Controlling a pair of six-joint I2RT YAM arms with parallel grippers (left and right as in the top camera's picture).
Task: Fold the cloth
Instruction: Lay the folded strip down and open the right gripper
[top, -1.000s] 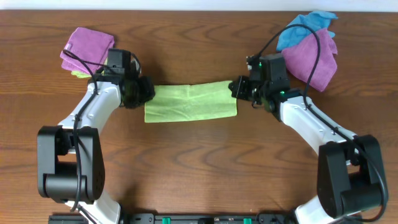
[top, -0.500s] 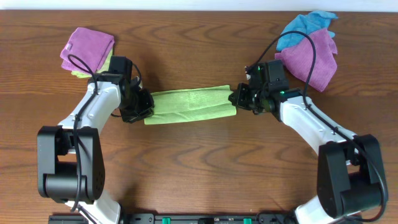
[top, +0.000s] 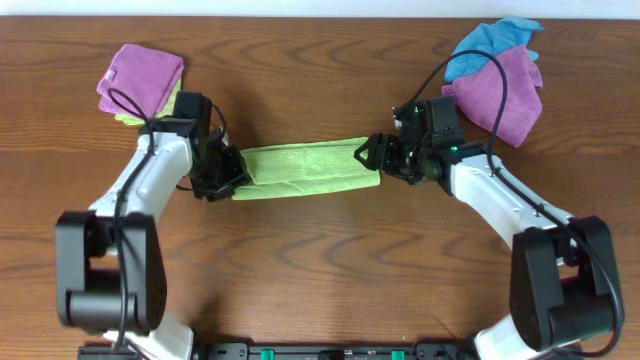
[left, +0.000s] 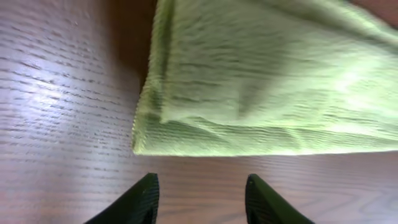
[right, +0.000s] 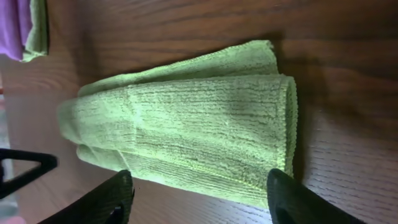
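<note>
The lime-green cloth (top: 305, 168) already lies folded into a long strip. My left gripper should next move over the strip's left end (top: 243, 186) and close with no cloth between its fingers.
The lime-green cloth (top: 305, 168) lies on the wooden table as a long narrow folded strip between the two arms. My left gripper (top: 228, 177) stands at its left end, open. In the left wrist view the cloth (left: 267, 81) lies just ahead of the left gripper (left: 202, 180), with only bare wood between the fingers. At the strip's right end my right gripper (top: 372, 155) is open. In the right wrist view the right gripper (right: 200, 180) has its fingers spread about as wide as the cloth (right: 186, 124) and holds nothing.
A folded purple cloth (top: 140, 75) lies at the back left on top of another lime-green cloth (top: 125, 118). At the back right a blue cloth (top: 490, 42) and a purple cloth (top: 500, 90) lie bunched, under the right arm's cable.
Both grippers, shut on the cloth's ends before, have opened and let go. The cloth went from a wider rectangle to a narrower folded strip and now rests on the table.
</note>
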